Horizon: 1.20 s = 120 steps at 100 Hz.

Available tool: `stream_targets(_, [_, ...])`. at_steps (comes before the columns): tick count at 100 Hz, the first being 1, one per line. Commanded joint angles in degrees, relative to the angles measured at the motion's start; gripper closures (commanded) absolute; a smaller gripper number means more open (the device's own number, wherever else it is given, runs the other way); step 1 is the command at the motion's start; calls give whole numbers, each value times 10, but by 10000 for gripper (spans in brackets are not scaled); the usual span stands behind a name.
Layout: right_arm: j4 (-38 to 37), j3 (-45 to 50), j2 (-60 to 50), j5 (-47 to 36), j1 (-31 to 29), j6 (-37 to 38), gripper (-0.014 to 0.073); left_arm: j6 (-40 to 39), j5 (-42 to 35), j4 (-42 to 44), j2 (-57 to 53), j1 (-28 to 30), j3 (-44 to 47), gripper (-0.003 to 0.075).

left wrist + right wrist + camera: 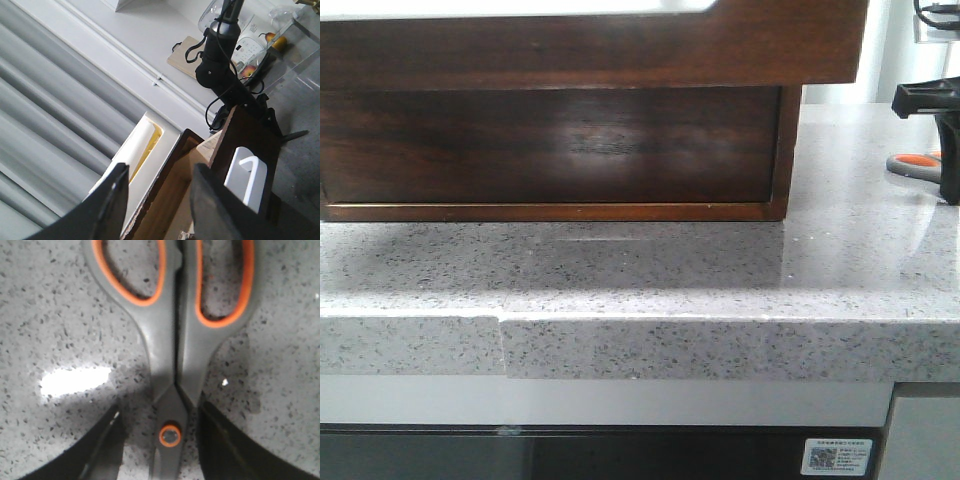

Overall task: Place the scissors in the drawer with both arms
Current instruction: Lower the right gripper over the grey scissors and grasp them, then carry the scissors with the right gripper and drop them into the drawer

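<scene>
My right gripper's fingers are beside the orange-ringed pivot (170, 435) in the right wrist view. My right gripper needs to close now, and it would hold the scissors.
The scissors (175, 355), grey with orange-lined loops, lie flat on the speckled counter. My right gripper (160, 445) is open and straddles them at the pivot, one finger on each side. In the front view the scissors (918, 162) lie at the far right beside the right gripper (945, 140). The drawer (590, 45) juts out towards the camera from the top of the dark wooden box (550, 150). In the left wrist view my left gripper (160, 200) is open over the drawer's pale inside (182, 195), beside its front with the white handle (247, 177).
The counter's front edge (640, 345) runs across the front view. In the left wrist view the right arm (220, 65) stands beyond the drawer. A chopping board (182, 57) and kitchen items lie at the back near the wall.
</scene>
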Motion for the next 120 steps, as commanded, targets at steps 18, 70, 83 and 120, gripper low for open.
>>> stream_targets(18, [-6, -14, -14, -5, -6, -1, 672, -10, -3, -33, 4, -5, -17, 439])
stream_targets(70, [8, -14, -193, -1, -6, -50, 669, -10, -3, -33, 4, -5, -17, 439])
stream_targets(83, [80, -18, -265, -5, -6, -116, 669, -10, -3, -33, 4, -5, -17, 439])
stream_targets(120, [255, -157, -348, 38, 44, -305, 669, -10, -3, -33, 5, -5, -17, 439])
